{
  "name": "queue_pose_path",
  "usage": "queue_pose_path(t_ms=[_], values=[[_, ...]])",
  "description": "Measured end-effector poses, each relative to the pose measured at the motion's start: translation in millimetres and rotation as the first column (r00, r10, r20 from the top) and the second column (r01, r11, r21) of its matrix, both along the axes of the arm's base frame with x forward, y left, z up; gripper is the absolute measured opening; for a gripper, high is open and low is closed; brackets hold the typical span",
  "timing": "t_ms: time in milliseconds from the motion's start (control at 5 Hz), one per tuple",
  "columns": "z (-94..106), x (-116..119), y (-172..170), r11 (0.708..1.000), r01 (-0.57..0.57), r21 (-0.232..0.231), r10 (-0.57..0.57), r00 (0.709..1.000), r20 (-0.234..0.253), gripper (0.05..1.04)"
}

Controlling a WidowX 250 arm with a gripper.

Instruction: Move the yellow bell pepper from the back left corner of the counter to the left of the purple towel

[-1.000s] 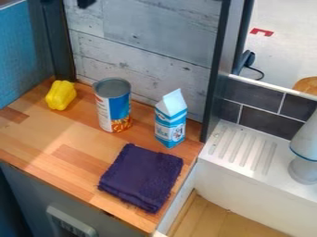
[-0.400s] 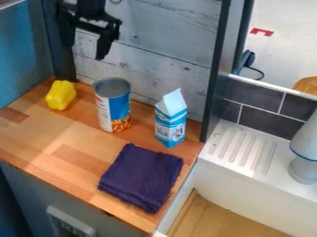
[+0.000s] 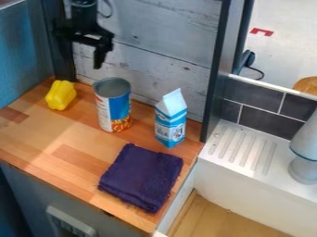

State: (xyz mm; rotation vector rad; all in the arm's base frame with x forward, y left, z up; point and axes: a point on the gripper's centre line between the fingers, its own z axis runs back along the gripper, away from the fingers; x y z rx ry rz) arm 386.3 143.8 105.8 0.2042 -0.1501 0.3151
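Observation:
I will next grab the yellow pepper-like object by its plump body to lift it off the wooden counter.
The black gripper [image 3: 81,54] hangs at the upper left, in front of the wood-panel wall and the dark post. It is open and holds nothing, above and behind the open-topped can [image 3: 112,105] with a blue, white and orange label. Left of the can, a yellow pepper-like object [image 3: 60,95] rests by the back left corner. A blue and white milk carton [image 3: 171,121] stands upright to the can's right. In front of the carton lies a folded dark purple cloth [image 3: 141,177], near the right edge of the wooden counter [image 3: 38,137].
A white sink unit [image 3: 250,173] with a ridged drainboard adjoins the counter on the right, below dark tiles [image 3: 267,121]. On it stands a grey-white object [image 3: 304,159]. The panelled wall [image 3: 155,41] closes off the back, the blue panel [image 3: 23,58] the left.
The gripper came into view from the top edge, then shifted slightly left and down toward the can. The can, carton, cloth and yellow object have not moved.

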Motion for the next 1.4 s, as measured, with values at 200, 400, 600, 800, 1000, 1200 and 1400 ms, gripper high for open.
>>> queue_pose_path(t_ms=[200,400,600,800,1000,1200,1400], values=[[-16.1,2,13,0.994,0.104,-0.023,-0.102,0.992,0.073,1.003],[-28.1,4,22,0.975,0.223,0.002,-0.222,0.967,0.129,1.003],[-33.1,5,33,0.965,0.256,0.059,-0.263,0.952,0.159,1.003],[-52.2,-12,48,0.962,0.259,0.087,-0.269,0.952,0.143,1.003],[-43.1,-12,69,0.975,0.196,0.108,-0.213,0.961,0.177,1.003],[-63.6,-4,78,0.988,0.140,0.068,-0.149,0.977,0.154,1.003],[-69.9,0,89,0.996,0.087,0.036,-0.092,0.982,0.164,1.003]])
